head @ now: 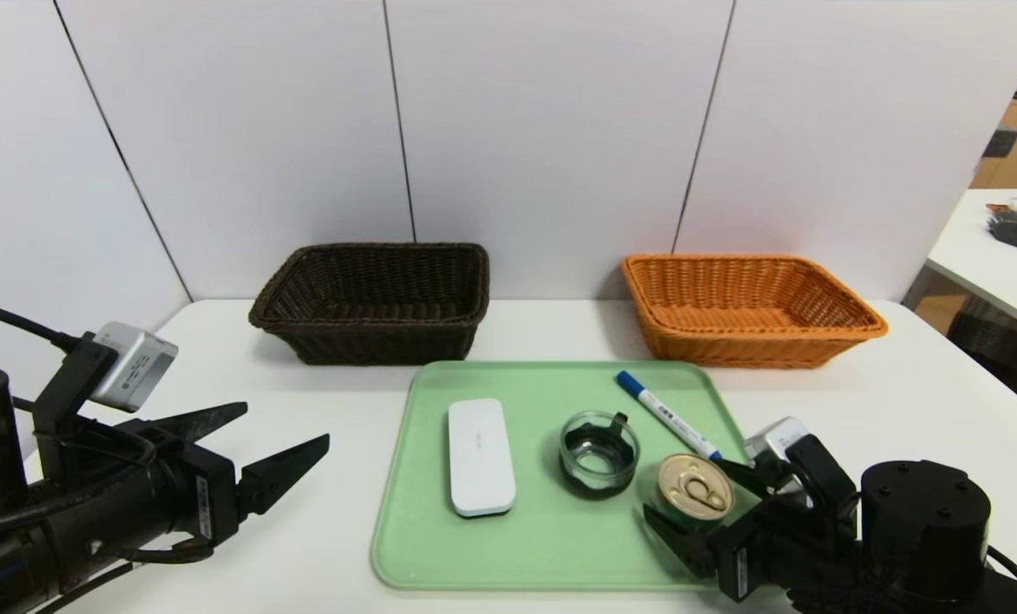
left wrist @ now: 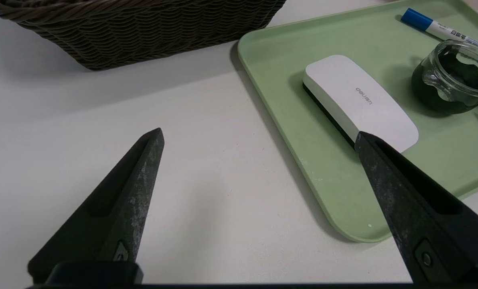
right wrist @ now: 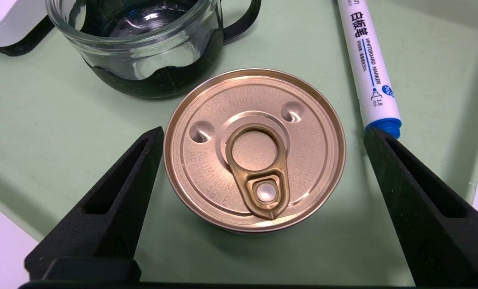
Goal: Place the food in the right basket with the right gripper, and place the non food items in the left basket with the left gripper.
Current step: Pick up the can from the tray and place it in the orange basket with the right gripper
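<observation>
I will close my right gripper on the can (head: 694, 488) (right wrist: 255, 148) and that would catch it, because the gripper's fingers reach down beside it.
A small tin can (head: 694, 488) (right wrist: 255, 148) with a gold pull-tab lid stands on the green tray (head: 440, 546). My right gripper (head: 696, 490) (right wrist: 263, 134) is open, one finger on each side of the can, neither touching it. On the same tray lie the whiteboard eraser (head: 479, 456) (left wrist: 361, 100), the glass jar (head: 599, 452) (left wrist: 455, 78) (right wrist: 142, 44) and the blue-capped marker (head: 667, 414) (left wrist: 439, 28) (right wrist: 368, 68). My left gripper (head: 287, 431) (left wrist: 259, 134) hovers open over bare table left of the tray. The dark brown basket (head: 376, 303) (left wrist: 142, 32) and the orange basket (head: 747, 309) stand at the back, both empty.
The white table (head: 304, 384) ends at a white panel wall behind the baskets. A second table (head: 999, 251) with packets stands off to the far right.
</observation>
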Tool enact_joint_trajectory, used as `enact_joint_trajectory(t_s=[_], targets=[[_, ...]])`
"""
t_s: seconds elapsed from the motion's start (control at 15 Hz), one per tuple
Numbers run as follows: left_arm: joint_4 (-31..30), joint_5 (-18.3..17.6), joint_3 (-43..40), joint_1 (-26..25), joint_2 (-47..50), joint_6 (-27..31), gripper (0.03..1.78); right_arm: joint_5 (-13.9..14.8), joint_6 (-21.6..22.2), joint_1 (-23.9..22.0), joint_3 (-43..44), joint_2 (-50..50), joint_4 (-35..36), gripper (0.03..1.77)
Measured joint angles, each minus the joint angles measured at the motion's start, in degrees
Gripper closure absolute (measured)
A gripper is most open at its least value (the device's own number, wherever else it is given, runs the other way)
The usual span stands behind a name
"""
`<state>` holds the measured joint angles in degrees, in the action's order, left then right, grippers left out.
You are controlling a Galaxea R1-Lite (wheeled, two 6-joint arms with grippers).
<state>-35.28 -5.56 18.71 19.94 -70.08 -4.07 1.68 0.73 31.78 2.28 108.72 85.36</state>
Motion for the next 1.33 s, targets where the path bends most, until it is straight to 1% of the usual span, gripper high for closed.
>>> enact_joint_trajectory(t_s=[0.07,0.27,0.33,0.4,0.8,1.07,1.27,1.33], targets=[[0.0,0.0,0.0,0.0,0.0,0.0,0.12,0.1,-0.02,0.0,0.02,0.0,0.0,0.09],[0.0,0.0,-0.02,0.01,0.0,-0.02,0.12,0.05,-0.07,0.02,0.0,0.07,0.0,0.58],[-0.02,-0.02,-0.06,0.0,0.0,0.0,0.12,0.0,-0.05,0.02,0.0,0.07,0.0,0.71],[0.0,-0.02,-0.17,0.0,0.02,-0.02,0.12,-0.01,-0.02,0.05,0.0,0.07,0.0,0.78],[0.02,-0.04,-0.56,0.0,0.21,0.09,0.12,0.22,-0.02,0.57,0.2,-1.02,0.06,0.81],[0.02,-0.04,-1.46,0.0,0.22,0.16,0.12,2.61,-0.11,0.72,1.38,-3.9,0.0,0.81],[0.02,-0.04,-2.76,0.01,0.24,0.41,0.12,6.11,-0.27,0.66,4.89,-6.86,-1.02,0.82],[0.02,-0.04,-3.36,0.12,0.27,0.74,0.12,6.75,-0.29,0.49,7.14,-7.84,-2.01,0.82]])
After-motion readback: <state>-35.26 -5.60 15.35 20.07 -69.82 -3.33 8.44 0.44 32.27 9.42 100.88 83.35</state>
